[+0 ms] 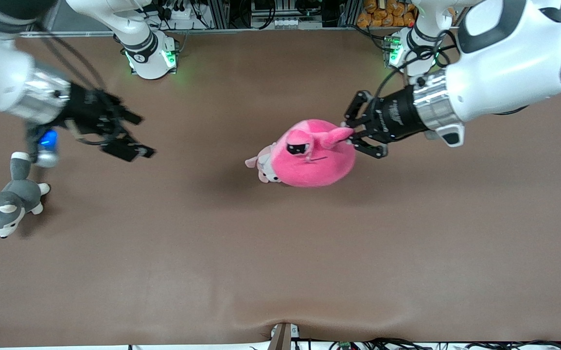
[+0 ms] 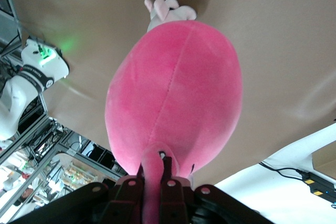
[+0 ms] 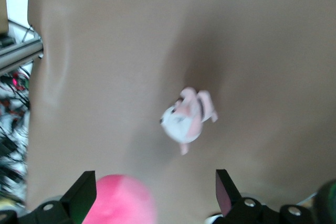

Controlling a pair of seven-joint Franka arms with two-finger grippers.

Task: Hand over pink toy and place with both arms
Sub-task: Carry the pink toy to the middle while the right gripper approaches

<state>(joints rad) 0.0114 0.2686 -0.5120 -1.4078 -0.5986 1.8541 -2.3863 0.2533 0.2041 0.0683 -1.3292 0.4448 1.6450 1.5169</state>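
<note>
The right gripper will take the pink toy (image 1: 312, 158) over from the left gripper next, so it will grab the toy by its free eye stalk.
The pink toy (image 1: 312, 158) hangs from my left gripper (image 1: 351, 133), which is shut on one of its eye stalks and holds it above the middle of the table. In the left wrist view the stalk runs between the fingers (image 2: 167, 174) and the round pink body (image 2: 176, 93) hangs toward the table. My right gripper (image 1: 139, 136) is open and empty, up over the right arm's end of the table, apart from the toy. In the right wrist view its gripper (image 3: 155, 182) points toward the toy (image 3: 121, 200), which shows low between the fingers.
A small pale pink-and-white puppy plush (image 1: 262, 167) lies on the table, partly hidden under the pink toy; it also shows in both wrist views (image 2: 168, 10) (image 3: 186, 119). A grey-and-white husky plush (image 1: 6, 204) lies at the right arm's end. A blue-and-silver object (image 1: 47, 146) shows under the right wrist.
</note>
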